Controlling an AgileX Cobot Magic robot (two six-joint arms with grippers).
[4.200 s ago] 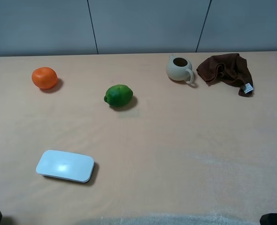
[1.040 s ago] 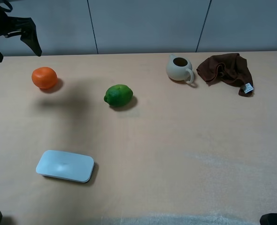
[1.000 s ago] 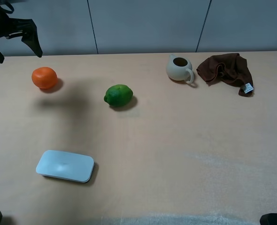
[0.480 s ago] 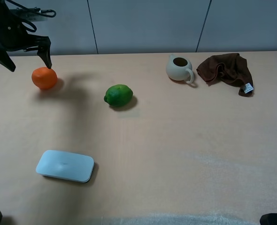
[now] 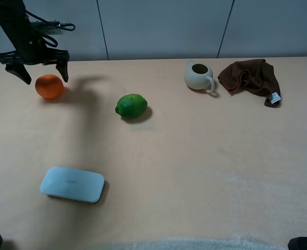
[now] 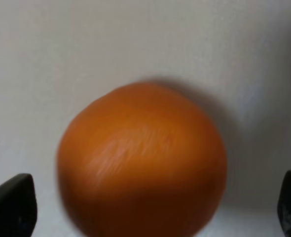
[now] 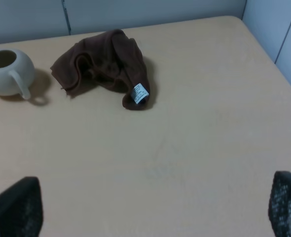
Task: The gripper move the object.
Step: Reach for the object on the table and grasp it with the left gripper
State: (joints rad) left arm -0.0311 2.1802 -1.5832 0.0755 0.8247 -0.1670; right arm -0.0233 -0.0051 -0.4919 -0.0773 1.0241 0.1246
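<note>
My left gripper's fingers are above the orange fruit's sides in the high view, so it is too early to close and the gripper lowers first.
The round orange fruit [image 5: 49, 86] lies on the table at the far left. My left gripper [image 5: 38, 70], a black claw on a thick arm, hangs just above and behind it with its fingers spread wide on either side, not touching it. In the left wrist view the orange [image 6: 141, 160] fills the middle, with the fingertips [image 6: 12, 205] far apart at both lower corners. My right gripper [image 7: 150, 217] is open over bare table at the right, only its fingertips [image 7: 15, 207] showing.
A green lime [image 5: 131, 105] lies right of the orange. A cream teapot [image 5: 197, 76] and a brown cloth [image 5: 250, 77] sit at the back right; they also show in the right wrist view as teapot [image 7: 6, 72] and cloth [image 7: 106, 66]. A white flat box [image 5: 72, 184] lies front left.
My left gripper has come in from the upper left and dropped towards the orange, and now straddles it from above. The orange and the other things have not moved.
</note>
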